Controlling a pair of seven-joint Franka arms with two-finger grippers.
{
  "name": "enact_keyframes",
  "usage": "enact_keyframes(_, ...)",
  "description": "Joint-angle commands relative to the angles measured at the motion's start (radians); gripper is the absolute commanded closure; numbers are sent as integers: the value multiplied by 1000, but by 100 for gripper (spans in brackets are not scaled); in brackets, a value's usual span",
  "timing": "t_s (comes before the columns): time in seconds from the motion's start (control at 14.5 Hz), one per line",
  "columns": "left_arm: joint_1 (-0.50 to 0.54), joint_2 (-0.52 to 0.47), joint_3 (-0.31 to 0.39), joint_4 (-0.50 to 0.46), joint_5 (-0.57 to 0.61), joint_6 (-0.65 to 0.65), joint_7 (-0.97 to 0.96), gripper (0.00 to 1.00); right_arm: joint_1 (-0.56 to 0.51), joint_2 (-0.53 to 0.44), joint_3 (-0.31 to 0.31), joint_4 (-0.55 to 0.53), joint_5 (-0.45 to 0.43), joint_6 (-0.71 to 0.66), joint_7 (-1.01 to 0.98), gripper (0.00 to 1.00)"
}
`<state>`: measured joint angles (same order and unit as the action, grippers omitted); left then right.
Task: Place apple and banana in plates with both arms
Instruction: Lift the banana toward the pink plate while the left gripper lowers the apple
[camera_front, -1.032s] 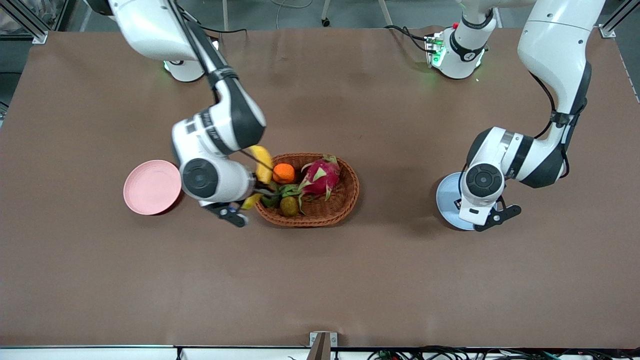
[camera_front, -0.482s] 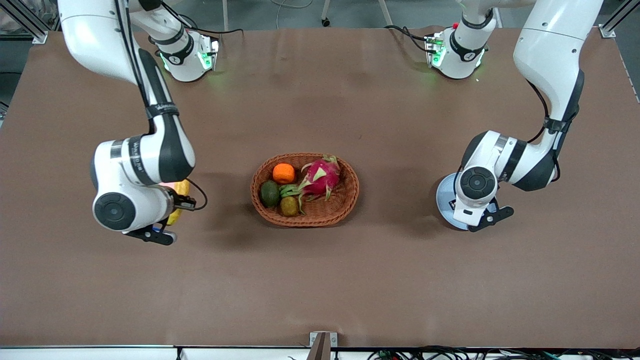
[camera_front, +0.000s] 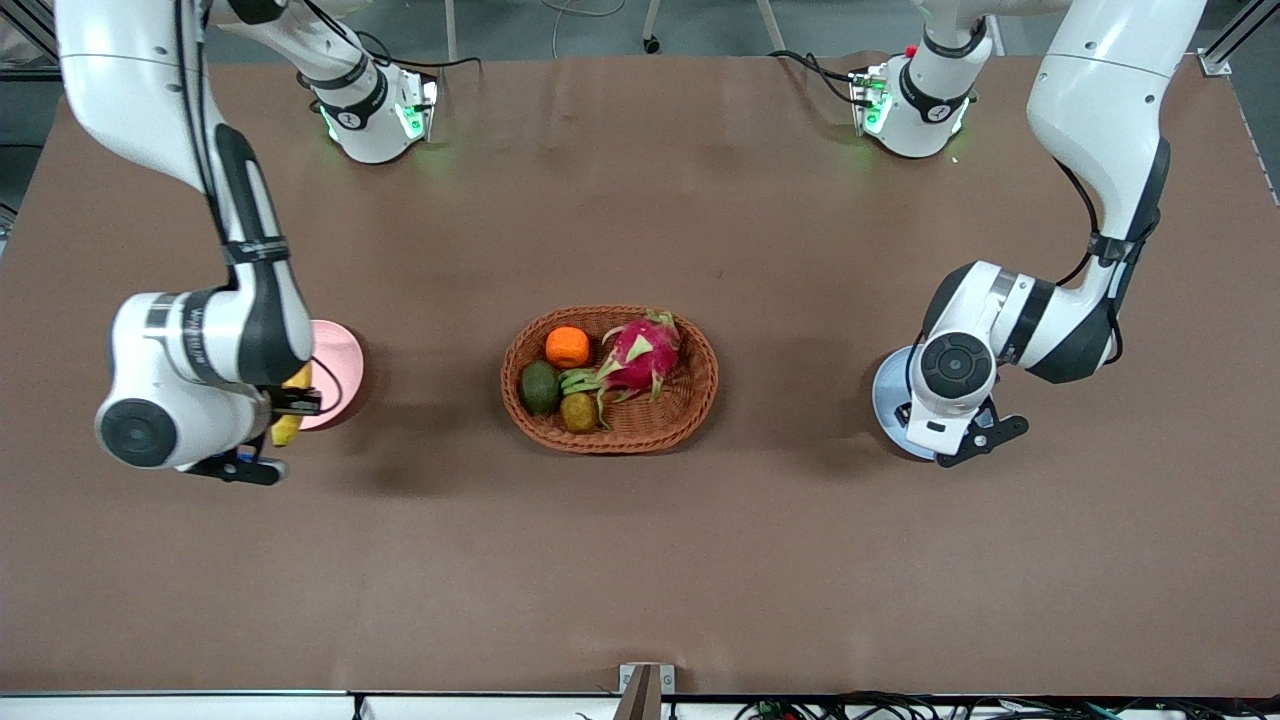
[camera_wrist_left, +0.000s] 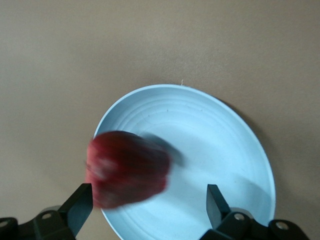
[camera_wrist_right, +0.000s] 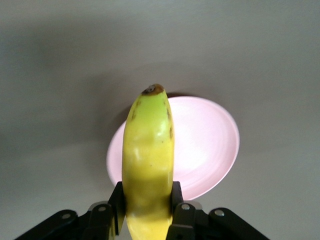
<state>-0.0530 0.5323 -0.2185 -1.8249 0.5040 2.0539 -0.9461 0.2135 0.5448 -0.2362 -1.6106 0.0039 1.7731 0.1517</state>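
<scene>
My right gripper stays closed on the banana (camera_front: 287, 430) from here until it is lower, since the banana hangs above the pink plate (camera_front: 338, 365).
My left gripper (camera_wrist_left: 147, 194) is open over the light blue plate (camera_wrist_left: 215, 140). The dark red apple (camera_wrist_left: 127, 167) shows blurred between its fingers, over the plate's rim, close to one finger and well clear of the other. In the front view the left hand hides the apple, and only part of the blue plate (camera_front: 885, 400) shows. My right gripper (camera_wrist_right: 147, 195) is shut on the yellow banana (camera_wrist_right: 148, 150), whose dark tip points over the pale pink plate (camera_wrist_right: 205, 145). From the front, the banana (camera_front: 287, 430) peeks out under the right hand beside the pink plate (camera_front: 338, 365).
A brown woven basket (camera_front: 700, 385) stands mid-table between the two plates. It holds an orange (camera_front: 567, 346), a pink dragon fruit (camera_front: 640, 350), an avocado (camera_front: 539, 385) and a brownish fruit (camera_front: 578, 410). Brown table lies all round.
The right arm has carried the banana from the basket to over the pink plate. The left arm has barely moved, and its fingers have opened off the apple.
</scene>
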Motion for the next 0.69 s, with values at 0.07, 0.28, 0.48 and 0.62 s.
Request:
enact_keyframes(0.07, -1, -18, -13, 3, -4, -6, -13, 0, -13, -167, 18, -323, -50, 257, -23, 90)
enact_keyframes(0.28, 7, -28, -41, 21, -7, -18, -13, 0, -34, -172, 20, -359, -50, 276, -20, 90)
enact_keyframes(0.48, 4, -57, -61, 56, -31, -67, -5, 0, -39, -175, 20, -396, -50, 314, -20, 89)
enact_keyframes(0.62, 12, -58, -93, 110, -71, -128, -2, 0, -39, -169, 20, -425, -48, 374, -18, 89)
